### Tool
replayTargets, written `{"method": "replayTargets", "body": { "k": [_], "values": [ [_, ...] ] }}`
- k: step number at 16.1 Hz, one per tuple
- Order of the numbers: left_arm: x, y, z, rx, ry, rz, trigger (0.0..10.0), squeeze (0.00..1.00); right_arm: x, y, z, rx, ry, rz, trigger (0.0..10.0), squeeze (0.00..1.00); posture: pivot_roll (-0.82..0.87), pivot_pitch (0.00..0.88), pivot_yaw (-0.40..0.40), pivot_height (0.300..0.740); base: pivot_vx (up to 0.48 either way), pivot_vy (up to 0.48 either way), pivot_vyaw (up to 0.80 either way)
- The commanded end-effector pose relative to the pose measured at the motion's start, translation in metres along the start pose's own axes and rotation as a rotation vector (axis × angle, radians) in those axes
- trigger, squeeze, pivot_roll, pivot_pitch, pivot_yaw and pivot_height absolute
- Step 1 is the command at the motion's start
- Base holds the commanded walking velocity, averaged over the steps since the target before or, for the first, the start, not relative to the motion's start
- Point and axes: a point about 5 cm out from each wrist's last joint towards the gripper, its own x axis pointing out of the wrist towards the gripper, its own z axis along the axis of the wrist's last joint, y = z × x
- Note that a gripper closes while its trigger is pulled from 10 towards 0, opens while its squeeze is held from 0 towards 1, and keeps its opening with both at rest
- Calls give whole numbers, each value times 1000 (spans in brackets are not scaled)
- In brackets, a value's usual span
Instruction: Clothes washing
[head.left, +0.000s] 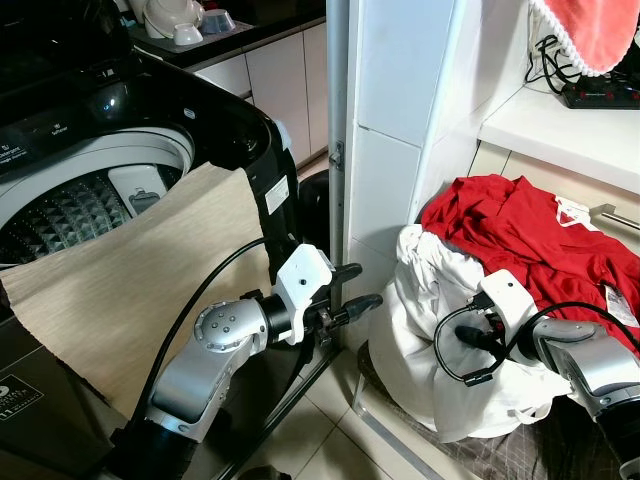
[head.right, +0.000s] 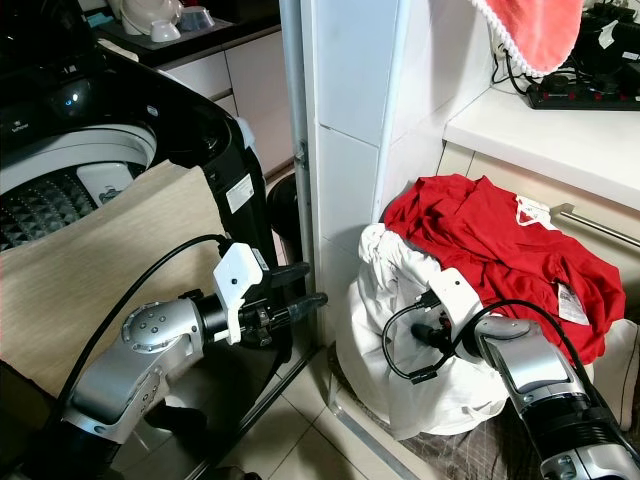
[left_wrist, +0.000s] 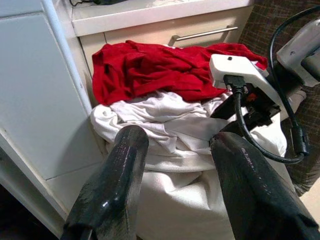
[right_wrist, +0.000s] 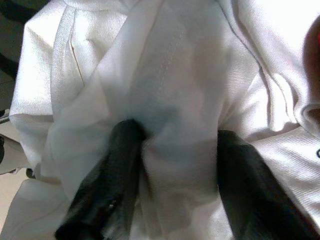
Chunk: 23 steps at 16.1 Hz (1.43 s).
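Observation:
My right gripper picks up the white garment by its loose bunched fold (right_wrist: 177, 150) next, to load the washing machine.
A heap of laundry sits on a dark fabric-covered seat to my right: a red garment (head.left: 540, 235) lies on top of white clothes (head.left: 425, 330). My right gripper (right_wrist: 180, 137) is pushed into the white cloth, its fingers (right_wrist: 120, 165) spread apart with a fold bunched between them. My left gripper (head.left: 358, 286) hangs open and empty in front of the washing machine (head.left: 255, 150), pointing towards the heap. The machine's lid is up and its drum (head.left: 60, 205) shows. A beige cloth (head.left: 130, 290) is draped over the machine's front edge.
A white post (head.left: 340, 150) and a tiled wall stand between the machine and the heap. Behind the heap are a cabinet drawer (left_wrist: 200, 32) and a counter with a power strip (head.left: 600, 95) and a pink towel (head.left: 590, 30). Tiled floor (head.left: 330, 430) lies below.

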Motion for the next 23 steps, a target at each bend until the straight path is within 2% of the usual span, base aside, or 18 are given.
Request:
{"method": "replayTargets", "body": {
  "k": [1,7,11,15,18,20,22,23],
  "values": [
    [-3,2,0,-5,1,1,10000,0,1,0,4,1,-11,10,0,0,-79,0,60,740,0,0,0],
    [-1,9,4,-2,-5,10,10000,0,-3,-5,11,65,-66,47,0,0,-84,0,58,740,0,0,0],
    [0,11,5,-6,-11,12,10000,0,-6,-3,17,120,-116,120,0,0,-95,0,63,740,0,0,0],
    [2,15,6,-4,-17,28,10000,0,-9,-2,15,136,-121,159,0,0,-97,0,62,740,0,0,0],
    [1,17,7,-24,-21,42,10000,0,-15,-8,21,189,-174,172,0,0,-92,0,55,740,0,0,0],
    [0,19,9,-45,-28,56,10000,0,-29,-15,29,217,-238,189,0,0,-92,0,55,740,0,0,0],
    [2,24,12,-34,-42,90,10000,0,-51,-17,50,248,-371,247,0,0,-95,0,59,740,0,0,0],
    [3,25,14,-36,-48,91,10000,0,-56,-18,56,252,-407,260,0,0,-99,0,63,740,0,0,0]
  ]
}}
